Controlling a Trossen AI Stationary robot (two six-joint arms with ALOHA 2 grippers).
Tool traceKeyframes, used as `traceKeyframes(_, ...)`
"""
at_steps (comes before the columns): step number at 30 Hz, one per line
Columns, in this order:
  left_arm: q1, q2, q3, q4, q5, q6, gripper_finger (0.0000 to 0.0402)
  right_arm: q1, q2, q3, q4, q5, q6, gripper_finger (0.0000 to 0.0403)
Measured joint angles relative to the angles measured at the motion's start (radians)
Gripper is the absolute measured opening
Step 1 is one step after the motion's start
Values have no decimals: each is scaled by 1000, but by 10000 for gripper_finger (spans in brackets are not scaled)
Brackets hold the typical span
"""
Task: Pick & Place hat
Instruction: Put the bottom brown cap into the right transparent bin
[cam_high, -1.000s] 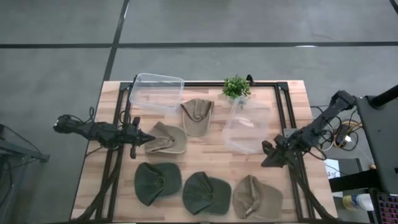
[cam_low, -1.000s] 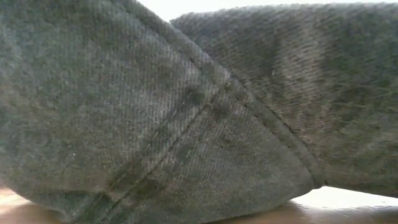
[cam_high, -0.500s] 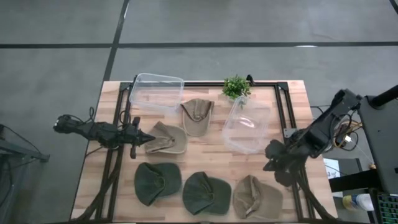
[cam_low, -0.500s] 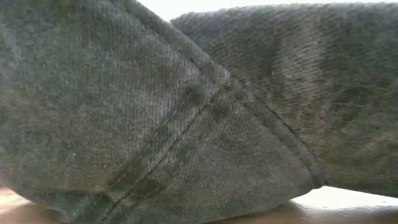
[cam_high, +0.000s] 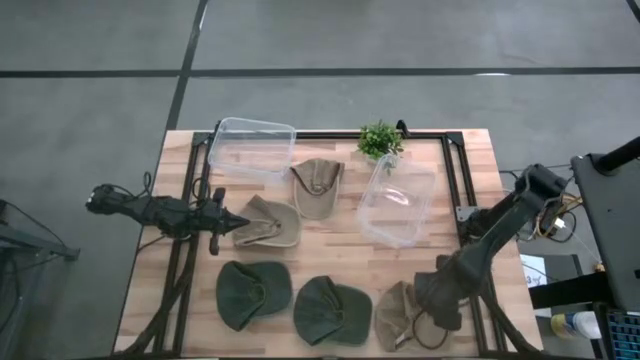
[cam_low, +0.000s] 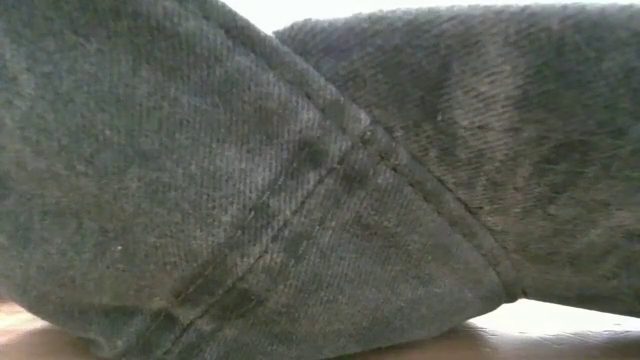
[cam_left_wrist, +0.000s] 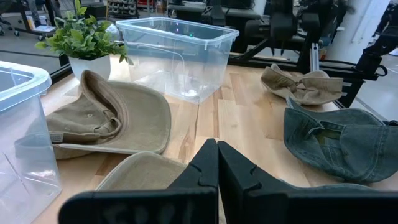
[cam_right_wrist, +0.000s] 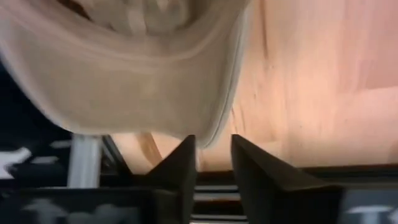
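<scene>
The tan hat should go in the clear bin, so my right gripper should next grab the edge of the hat's brim (cam_right_wrist: 214, 127).
Several caps lie on the wooden table. The tan hat (cam_high: 400, 318) at the near right lies with its crown hollow facing up. My right gripper (cam_high: 430, 302) hovers over its right side, open. In the right wrist view the hat's brim edge (cam_right_wrist: 219, 127) sits just ahead of the gap of my right gripper (cam_right_wrist: 211, 148). My left gripper (cam_high: 236, 222) waits, shut, at the left rim of another tan hat (cam_high: 270, 226). In the left wrist view that hat's brim (cam_left_wrist: 140, 173) shows just under my left gripper (cam_left_wrist: 217, 163). My right gripper has its two fingers standing either side of the brim edge (cam_right_wrist: 224, 118) of the near-right tan hat, coming from above; whether they touch it I cannot tell. My left gripper is over its hat's brim; whether it touches I cannot tell.
Two green hats (cam_high: 252, 292) (cam_high: 330, 308) lie along the near edge and a third tan hat (cam_high: 318, 186) lies farther back. Two clear bins (cam_high: 252, 147) (cam_high: 398, 200) and a small potted plant (cam_high: 380, 138) stand at the far side. Green hat cloth (cam_low: 300, 180) fills the low view.
My right arm has swung from beside the right clear bin toward the table's near edge and slightly left. It has come down over the near-right tan hat. The hats and my left arm have stayed where they were.
</scene>
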Motion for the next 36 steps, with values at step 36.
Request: traceKeyframes(36,0,0,0,-6,0,0,0,0,167,11,149,97,-8,76)
